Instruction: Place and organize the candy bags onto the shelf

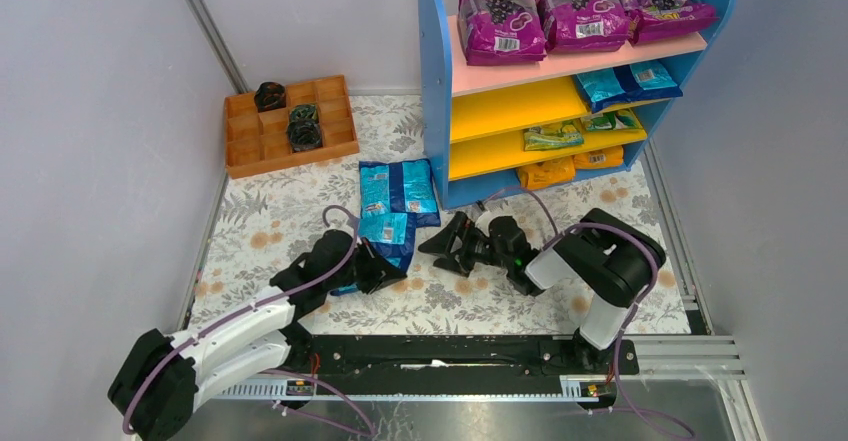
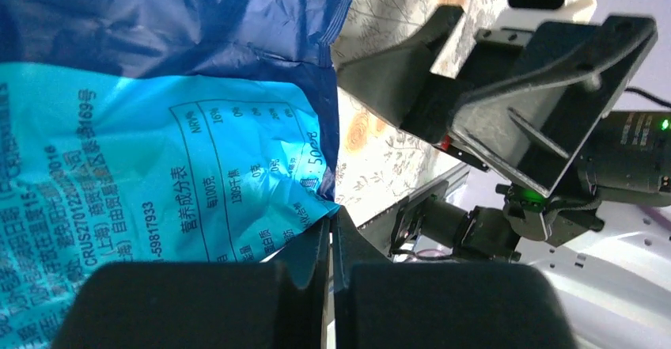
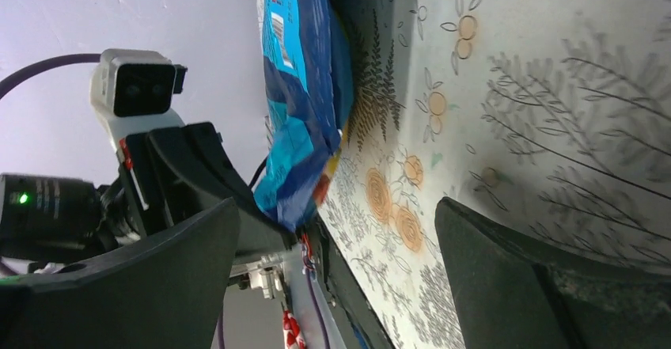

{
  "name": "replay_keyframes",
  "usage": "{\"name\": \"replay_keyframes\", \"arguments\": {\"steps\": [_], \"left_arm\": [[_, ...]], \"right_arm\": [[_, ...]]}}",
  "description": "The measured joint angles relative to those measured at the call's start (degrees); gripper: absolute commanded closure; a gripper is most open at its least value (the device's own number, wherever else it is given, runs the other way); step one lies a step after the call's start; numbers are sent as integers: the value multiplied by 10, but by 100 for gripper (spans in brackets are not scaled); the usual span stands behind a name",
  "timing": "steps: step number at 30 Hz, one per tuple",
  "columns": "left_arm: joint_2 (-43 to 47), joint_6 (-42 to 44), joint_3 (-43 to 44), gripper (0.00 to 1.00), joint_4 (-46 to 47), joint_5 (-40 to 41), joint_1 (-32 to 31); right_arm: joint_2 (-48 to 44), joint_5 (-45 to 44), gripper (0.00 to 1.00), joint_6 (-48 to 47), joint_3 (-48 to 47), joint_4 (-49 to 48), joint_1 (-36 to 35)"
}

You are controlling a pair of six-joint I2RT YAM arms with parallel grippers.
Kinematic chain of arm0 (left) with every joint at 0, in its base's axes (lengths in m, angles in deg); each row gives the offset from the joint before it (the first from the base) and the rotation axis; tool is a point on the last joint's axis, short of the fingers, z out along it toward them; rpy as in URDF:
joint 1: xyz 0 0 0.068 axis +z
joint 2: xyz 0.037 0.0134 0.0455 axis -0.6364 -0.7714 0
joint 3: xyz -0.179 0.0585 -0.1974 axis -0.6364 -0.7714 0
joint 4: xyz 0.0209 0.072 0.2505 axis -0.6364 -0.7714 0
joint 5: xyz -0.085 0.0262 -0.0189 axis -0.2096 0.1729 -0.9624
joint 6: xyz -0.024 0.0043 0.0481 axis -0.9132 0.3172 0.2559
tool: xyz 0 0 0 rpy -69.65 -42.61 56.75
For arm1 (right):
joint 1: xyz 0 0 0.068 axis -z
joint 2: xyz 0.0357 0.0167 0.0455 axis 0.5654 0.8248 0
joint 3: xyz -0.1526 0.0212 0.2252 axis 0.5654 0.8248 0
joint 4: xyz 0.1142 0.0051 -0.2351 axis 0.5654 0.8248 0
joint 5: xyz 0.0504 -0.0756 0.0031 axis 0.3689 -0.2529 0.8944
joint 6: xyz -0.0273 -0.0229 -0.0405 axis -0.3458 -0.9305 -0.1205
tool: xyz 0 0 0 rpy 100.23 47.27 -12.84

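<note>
Next, my right gripper pinches the blue candy bag's dark-blue edge (image 1: 410,245), leaving the opposite end free to enter the shelf (image 1: 436,91) first.
My left gripper (image 1: 383,271) is shut on the near corner of a shiny blue candy bag (image 1: 388,233) that lies on the floral mat. The left wrist view shows the bag's light-blue printed corner (image 2: 198,175) pinched between my nearly closed fingers (image 2: 332,230). My right gripper (image 1: 447,242) is open and empty, low over the mat just right of that bag; its wrist view shows wide-apart jaws (image 3: 336,210) facing the bag (image 3: 305,127). One more blue bag (image 1: 400,183) lies beside the shelf (image 1: 436,91), which holds blue (image 1: 625,83), green-yellow (image 1: 553,136) and orange bags (image 1: 545,172).
Three purple grape-print bags (image 1: 580,6) lie on the shelf's pink top board. An orange compartmented tray (image 1: 243,131) with dark items stands at the back left. Grey walls close in on both sides. The two grippers are close together near the mat's front middle.
</note>
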Motion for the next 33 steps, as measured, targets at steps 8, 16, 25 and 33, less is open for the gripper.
{"name": "replay_keyframes", "arguments": {"steps": [8,16,25,33], "left_arm": [[-35,-12,0,100,63,8,-72],[-48,-12,1,100,90,6,-127],[-96,7,20,79,112,4,-163],[-75,79,84,18,88,-6,-169]], "right_arm": [[73,-35,7,62,-47,-22,-68],[126,-43,23,97,-75,-63,-78],[132,-59,60,108,-46,-78,-90],[114,-80,82,102,-7,-96,-90]]}}
